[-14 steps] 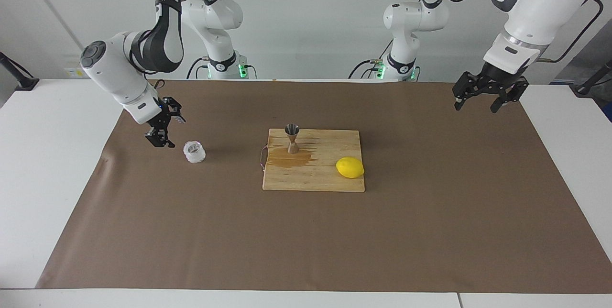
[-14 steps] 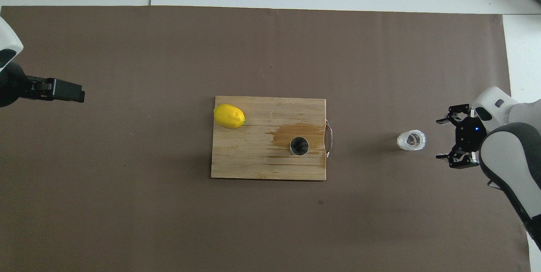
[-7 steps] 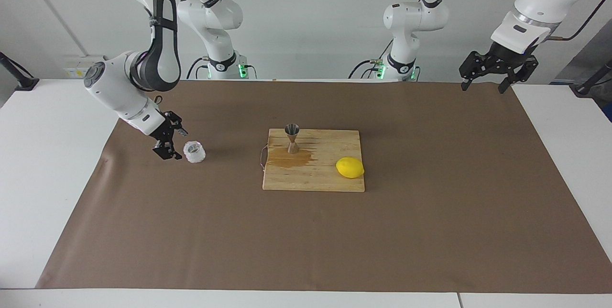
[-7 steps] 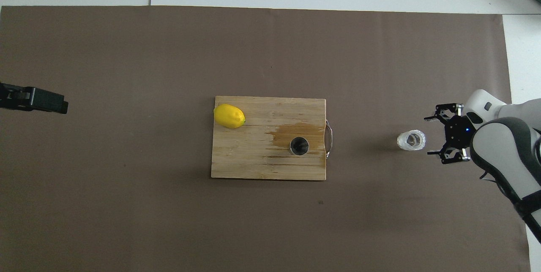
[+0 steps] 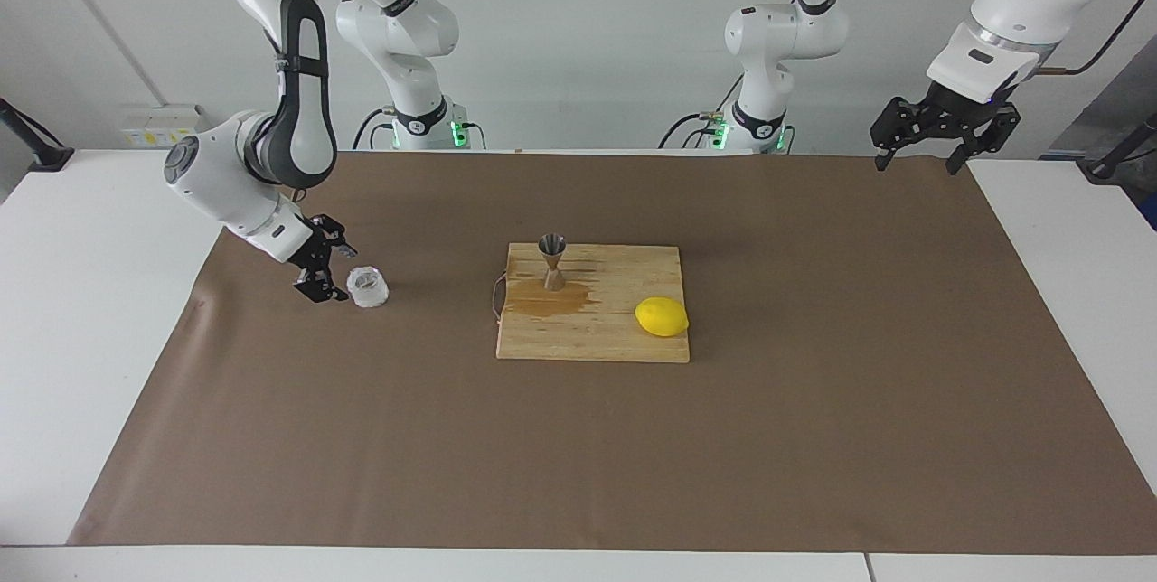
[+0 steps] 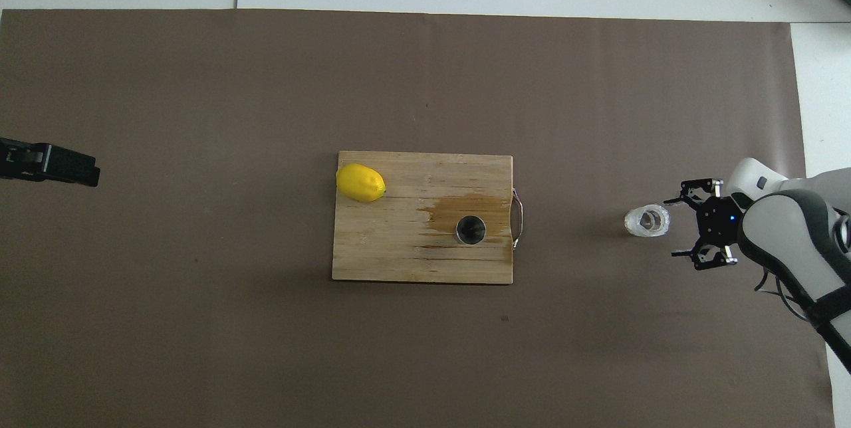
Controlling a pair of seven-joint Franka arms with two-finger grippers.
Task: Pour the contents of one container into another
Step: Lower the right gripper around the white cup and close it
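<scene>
My fingers stop short of the clear glass cup (image 5: 368, 286), so closing now would miss the cup. My right gripper should first move about 3 cm across toward the cup and about 2 cm down, then close on it.
The squat clear glass cup (image 5: 368, 286) (image 6: 647, 221) stands on the brown mat toward the right arm's end of the table. My right gripper (image 5: 331, 273) (image 6: 675, 228) sits low beside it on the side away from the board, open, its fingers pointing at the cup without touching it. The steel hourglass jigger (image 5: 552, 262) (image 6: 471, 229) stands upright on the wooden cutting board (image 5: 624, 340) (image 6: 392, 252). My left gripper (image 5: 915, 164) hangs open and empty, up in the air over the mat's corner at the left arm's end.
A yellow lemon (image 5: 662, 316) (image 6: 360, 183) lies on the board's corner toward the left arm. A wet brown stain (image 5: 548, 300) spreads on the board around the jigger. A thin wire handle (image 6: 518, 218) juts from the board's edge facing the cup.
My right gripper has come down and moved in closer to the glass cup. My left gripper has risen and drawn back toward the robots' edge of the mat.
</scene>
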